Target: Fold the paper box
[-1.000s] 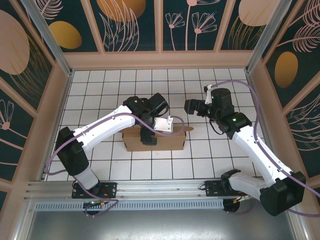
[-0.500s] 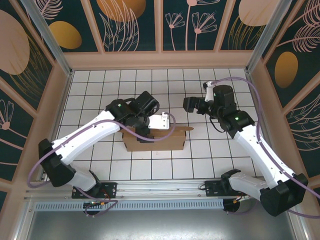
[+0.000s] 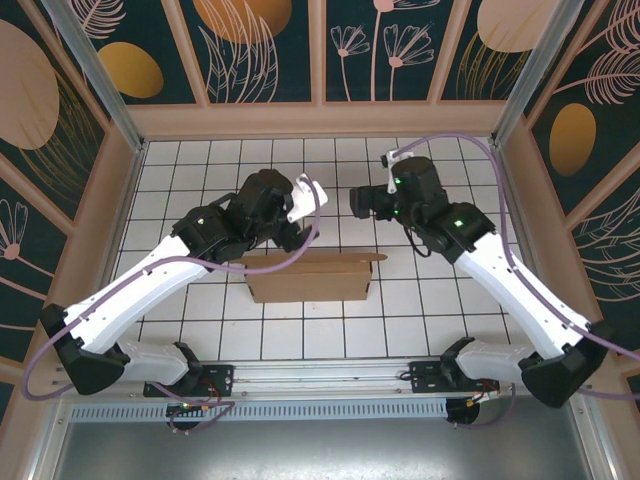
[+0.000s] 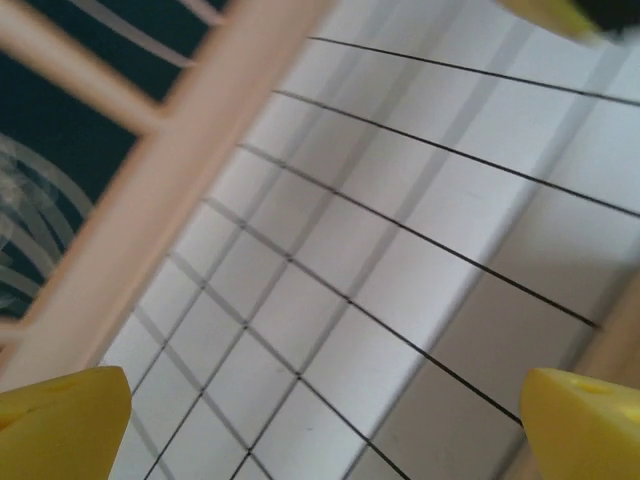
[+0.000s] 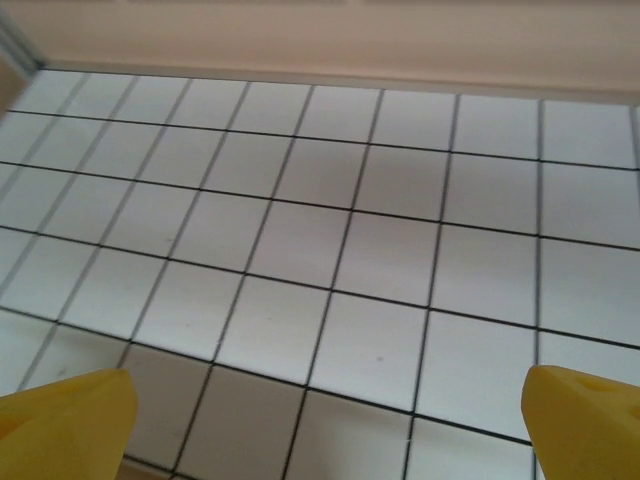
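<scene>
I need to hold the paper box (image 3: 308,277) with my left gripper next at the end opposite the tab, so the box's end with the tab stays free for folding.
The paper box (image 3: 308,277) is plain brown cardboard, standing as a shallow closed box on the tiles at mid-table, with a small tab (image 3: 376,257) poking out at its top right corner. My left gripper (image 3: 284,224) hovers just behind the box's left half, clear of it. The left wrist view has its yellow fingertips (image 4: 62,420) far apart over bare tiles, so the left gripper (image 4: 325,430) is open and empty. My right gripper (image 3: 362,203) hangs behind the box's right end. It too is open (image 5: 322,425), with only tiles between its yellow fingertips (image 5: 585,420).
White tiled floor (image 3: 300,330) surrounds the box. Pink-framed walls with dark floral panels (image 3: 265,50) close in the back and both sides. The back wall's beam (image 4: 150,190) is well behind my left gripper. A metal rail (image 3: 320,375) runs along the near edge.
My left arm has lifted off the top of the box and swung back and to the left. My right gripper has shifted left and slightly back. The box has stayed put.
</scene>
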{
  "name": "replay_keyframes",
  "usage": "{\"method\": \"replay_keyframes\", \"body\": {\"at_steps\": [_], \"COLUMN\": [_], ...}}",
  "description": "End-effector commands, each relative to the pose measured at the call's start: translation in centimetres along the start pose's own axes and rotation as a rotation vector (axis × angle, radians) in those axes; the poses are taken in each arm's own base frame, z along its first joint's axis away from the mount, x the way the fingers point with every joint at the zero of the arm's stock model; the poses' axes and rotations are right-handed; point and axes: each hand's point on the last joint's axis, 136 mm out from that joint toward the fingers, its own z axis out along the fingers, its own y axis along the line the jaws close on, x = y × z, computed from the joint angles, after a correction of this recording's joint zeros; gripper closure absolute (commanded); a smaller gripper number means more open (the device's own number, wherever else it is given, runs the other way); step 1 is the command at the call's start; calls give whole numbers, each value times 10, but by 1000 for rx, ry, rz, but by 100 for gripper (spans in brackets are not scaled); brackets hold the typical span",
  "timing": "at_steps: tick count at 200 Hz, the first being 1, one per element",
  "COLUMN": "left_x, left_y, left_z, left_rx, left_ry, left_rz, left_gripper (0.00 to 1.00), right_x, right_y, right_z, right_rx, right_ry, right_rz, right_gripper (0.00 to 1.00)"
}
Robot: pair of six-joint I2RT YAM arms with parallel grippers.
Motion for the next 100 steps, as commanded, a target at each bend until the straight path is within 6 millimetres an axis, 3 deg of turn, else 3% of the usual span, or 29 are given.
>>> {"method": "replay_keyframes", "body": {"at_steps": [1,11,22,46,63,75,100], "left_x": [-7,-10,-9,-3,3,11,25], "left_y": [47,48,45,35,23,18,2], "left_z": [-13,-24,-33,-45,-44,-41,-35], "left_rx": [-248,-225,-182,-78,-7,19,115], "left_ry": [-97,-187,-267,-351,-350,-350,-394], "left_rz": [-322,-441,-566,-769,-869,-953,-1131], "left_gripper": [1,1,12,64,100,100,100], "right_x": [-6,-10,-11,0,19,35,59], "right_y": [-25,-17,-11,17,47,62,90], "right_z": [-13,-20,-26,-24,-22,-19,-19], "right_rx": [135,53,2,-127,-266,-281,-244], "right_ry": [-41,-95,-144,-107,-51,-18,-8], "right_rz": [25,-4,1,12,-8,-44,-153], "right_gripper": [1,1,13,47,86,100,100]}}
